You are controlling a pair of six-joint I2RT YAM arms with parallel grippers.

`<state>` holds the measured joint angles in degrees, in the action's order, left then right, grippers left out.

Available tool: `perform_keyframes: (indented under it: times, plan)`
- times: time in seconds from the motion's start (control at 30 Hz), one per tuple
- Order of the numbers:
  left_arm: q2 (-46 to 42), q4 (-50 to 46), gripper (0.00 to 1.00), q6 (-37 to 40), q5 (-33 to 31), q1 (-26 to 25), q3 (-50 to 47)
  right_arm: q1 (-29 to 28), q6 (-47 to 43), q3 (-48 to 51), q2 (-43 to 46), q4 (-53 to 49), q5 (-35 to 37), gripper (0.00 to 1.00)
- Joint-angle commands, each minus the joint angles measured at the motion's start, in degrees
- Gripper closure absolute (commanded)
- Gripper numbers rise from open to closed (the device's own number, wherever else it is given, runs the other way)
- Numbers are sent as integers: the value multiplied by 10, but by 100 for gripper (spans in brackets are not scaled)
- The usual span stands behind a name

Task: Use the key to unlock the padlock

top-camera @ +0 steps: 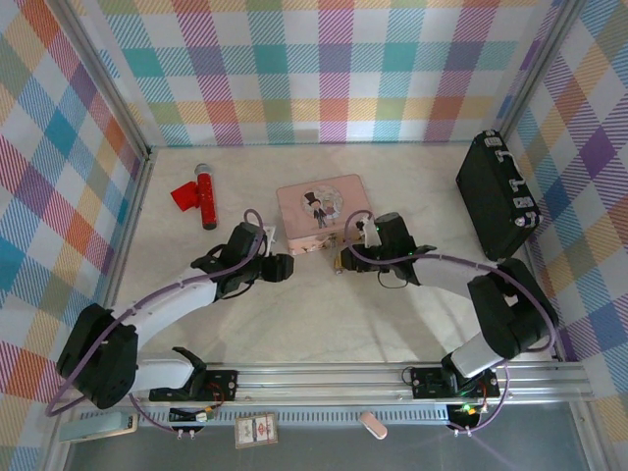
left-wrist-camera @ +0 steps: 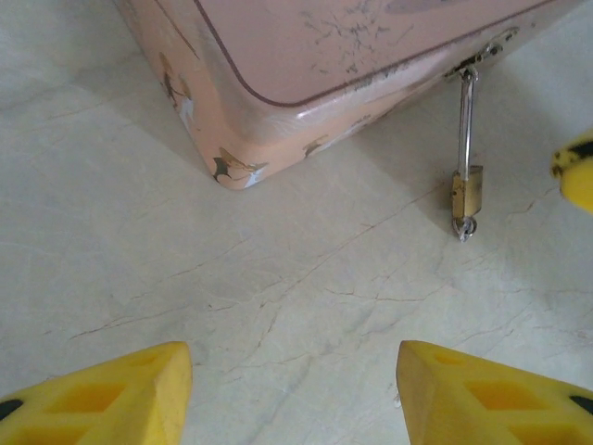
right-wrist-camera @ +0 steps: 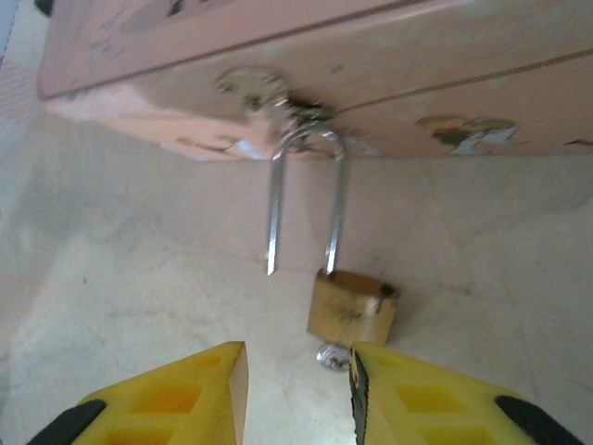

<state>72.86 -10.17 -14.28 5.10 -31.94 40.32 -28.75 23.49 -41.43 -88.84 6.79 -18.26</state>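
The right gripper grabs the padlock next by the shackle leg joined to the padlock's body, which leaves the shackle's free leg to slip off the hasp.
The brass padlock hangs by its silvery shackle from the hasp of the pink tin box. One shackle leg stands free of the body, which is swung aside. The grey key sticks out of the padlock's underside, and only its head shows. My right gripper is open just below the padlock, its right finger next to the key head with nothing gripped. The left gripper is part open over bare table near the box corner, left of the padlock. From above, the padlock lies between both grippers.
A black case stands at the back right. A red object with a red cylinder lies at the back left. Plaid walls enclose the table on three sides. The pink box sits mid-table just beyond both grippers.
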Motion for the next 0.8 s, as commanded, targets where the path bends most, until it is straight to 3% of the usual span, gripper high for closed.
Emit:
perform_keyframes:
  times: [0.0, 0.27, 0.77]
  plan:
    - [9, 20, 41, 36, 8, 7, 13, 12, 21, -23, -24, 4, -33, 64]
    - [25, 78, 41, 17, 44, 7, -16, 12, 34, -81, -110, 25, -69, 66]
    - [28, 76, 46, 14, 28, 7, -17, 10, 70, -96, -179, 75, -80, 77]
